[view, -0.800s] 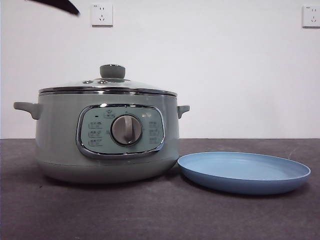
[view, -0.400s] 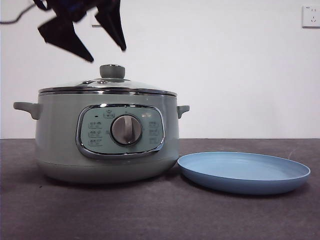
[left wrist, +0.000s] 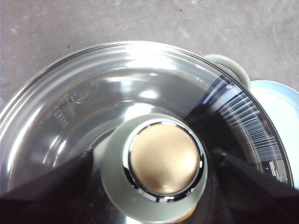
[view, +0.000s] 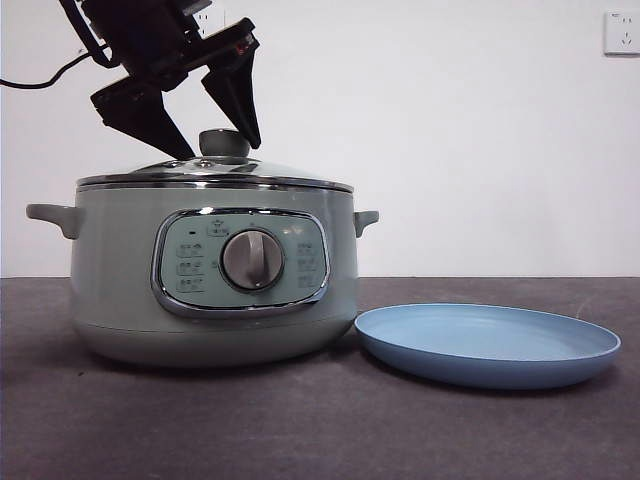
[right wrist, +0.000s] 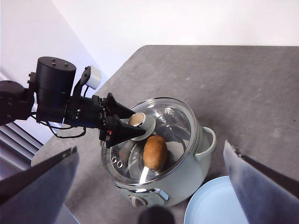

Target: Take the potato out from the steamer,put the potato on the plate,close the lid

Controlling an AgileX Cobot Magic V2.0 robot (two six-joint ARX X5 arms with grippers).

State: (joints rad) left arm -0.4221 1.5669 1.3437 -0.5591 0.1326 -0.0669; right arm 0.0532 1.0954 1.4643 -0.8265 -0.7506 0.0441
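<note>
My left gripper takes hold of the glass lid (view: 270, 172) by its narrow knob (view: 224, 143) next. The lid spreads across the whole pot, far wider than my fingers.
The pale green steamer (view: 110, 270) stands left on the table with its glass lid (view: 270, 172) on. Through the glass, the right wrist view shows the orange-brown potato (right wrist: 155, 152) inside. My left gripper (view: 220, 148) is open and low over the lid, one jaw on each side of the knob (view: 225, 142) with a gap to it. In the left wrist view the knob (left wrist: 163, 161) fills the space between the left gripper's (left wrist: 154, 156) jaws. The light-blue plate (view: 490, 345) lies bare to the right of the pot. My right gripper (right wrist: 149, 186) hangs open high above the pot.
Dark grey table under everything, white wall with two sockets (view: 622, 32) behind. The pot's side handle (view: 366, 220) points toward the plate, and the plate's rim nearly touches the pot's base.
The left arm has come down from the top left corner. Its open jaws now straddle the lid's knob. Pot, lid and plate have not moved.
</note>
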